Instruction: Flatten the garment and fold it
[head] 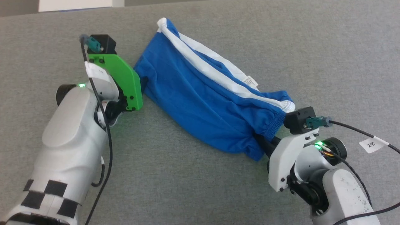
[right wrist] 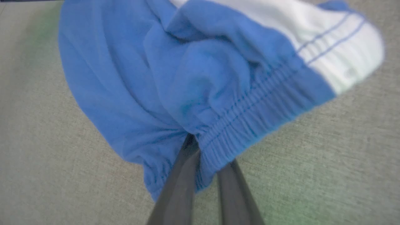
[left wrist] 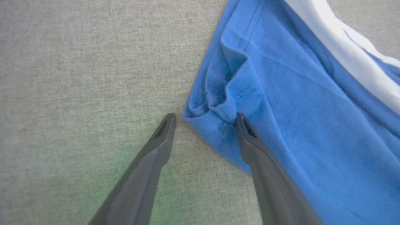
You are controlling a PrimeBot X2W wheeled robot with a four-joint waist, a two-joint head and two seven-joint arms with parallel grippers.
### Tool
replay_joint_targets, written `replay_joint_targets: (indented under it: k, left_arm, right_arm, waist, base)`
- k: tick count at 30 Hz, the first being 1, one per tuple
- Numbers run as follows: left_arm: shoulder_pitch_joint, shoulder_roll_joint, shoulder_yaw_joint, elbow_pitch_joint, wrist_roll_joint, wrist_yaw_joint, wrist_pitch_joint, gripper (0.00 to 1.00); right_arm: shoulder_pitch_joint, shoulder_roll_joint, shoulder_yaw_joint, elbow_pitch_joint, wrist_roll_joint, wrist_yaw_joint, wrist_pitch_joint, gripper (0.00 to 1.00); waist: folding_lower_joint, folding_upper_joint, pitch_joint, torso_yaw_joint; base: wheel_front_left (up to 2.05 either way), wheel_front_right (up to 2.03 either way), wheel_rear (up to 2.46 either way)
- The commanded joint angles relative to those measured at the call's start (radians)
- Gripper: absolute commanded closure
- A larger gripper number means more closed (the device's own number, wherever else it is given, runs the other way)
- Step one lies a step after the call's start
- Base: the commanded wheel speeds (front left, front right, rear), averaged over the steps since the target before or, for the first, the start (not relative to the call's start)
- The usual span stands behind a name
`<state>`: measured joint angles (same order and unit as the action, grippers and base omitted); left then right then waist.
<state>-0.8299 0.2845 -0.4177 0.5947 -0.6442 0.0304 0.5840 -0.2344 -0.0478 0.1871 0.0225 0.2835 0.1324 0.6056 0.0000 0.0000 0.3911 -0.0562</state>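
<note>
My left gripper is open at the shorts' bunched hem corner [head: 144,79] and should close on it next, as the shorts still lie slanted on the table and my right gripper already has them by their elastic waistband [head: 276,123].
The garment [head: 203,93], bright blue shorts with white trim bands and a small white tag [head: 251,82], lies bunched and stretched diagonally on the grey cloth surface [head: 312,47]. In the left wrist view my left gripper [left wrist: 206,118] stands open around the garment's [left wrist: 281,109] folded hem corner, one fingertip [left wrist: 242,120] on the fabric and the other on bare cloth. In the head view the green mount [head: 123,78] hides those fingers. My right gripper [right wrist: 203,147] is shut on the elastic waistband [right wrist: 250,125], which bunches over its fingers [right wrist: 184,175]; its wrist [head: 300,125] sits at the garment's lower right end.
Grey cloth covers the whole work surface [left wrist: 78,78]. A pale object [head: 75,4] lies at the far edge, top left. Cables [head: 359,131] run from the right wrist, with a white label [head: 372,144].
</note>
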Motion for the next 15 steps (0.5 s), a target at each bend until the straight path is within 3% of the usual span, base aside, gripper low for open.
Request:
replay_joint_targets:
  k: [1, 2, 3, 4, 9, 15]
  left_arm:
    - [-0.005, 0.001, -0.011, 0.016, 0.002, -0.007, 0.015, 0.00]
    - [-0.002, -0.001, -0.014, 0.025, -0.001, -0.011, 0.021, 0.04]
    - [0.001, -0.002, -0.016, 0.032, -0.005, -0.016, 0.026, 0.64]
    - [0.006, -0.004, -0.017, 0.040, -0.011, -0.020, 0.029, 1.00]
    - [0.029, -0.019, -0.008, 0.059, -0.046, -0.037, 0.033, 1.00]
    - [0.077, -0.034, 0.055, 0.038, -0.117, -0.062, -0.048, 1.00]
  right_arm:
    - [-0.012, -0.002, -0.002, 0.003, 0.005, -0.002, -0.003, 1.00]
    - [-0.011, -0.002, -0.004, 0.003, 0.005, -0.002, -0.005, 1.00]
    - [-0.010, -0.002, -0.005, 0.003, 0.005, -0.002, -0.006, 1.00]
    - [-0.010, -0.002, -0.006, 0.004, 0.005, -0.002, -0.007, 1.00]
    - [-0.008, -0.002, -0.021, 0.009, 0.000, -0.002, -0.006, 1.00]
    - [0.011, -0.002, -0.050, 0.015, 0.028, -0.002, 0.024, 1.00]
  waist:
    - [0.0000, 0.0000, 0.016, -0.014]
    - [0.0000, 0.0000, 0.018, -0.014]
    - [0.0000, 0.0000, 0.019, -0.014]
    - [0.0000, 0.0000, 0.019, -0.013]
    - [0.0000, 0.0000, 0.003, 0.007]
    - [0.0000, 0.0000, -0.066, 0.060]
  base:
    - [0.00, 0.00, 0.00]
    - [0.00, 0.00, 0.00]
    - [0.00, 0.00, 0.00]
    - [0.00, 0.00, 0.00]
    - [0.00, 0.00, 0.00]
    - [0.00, 0.00, 0.00]
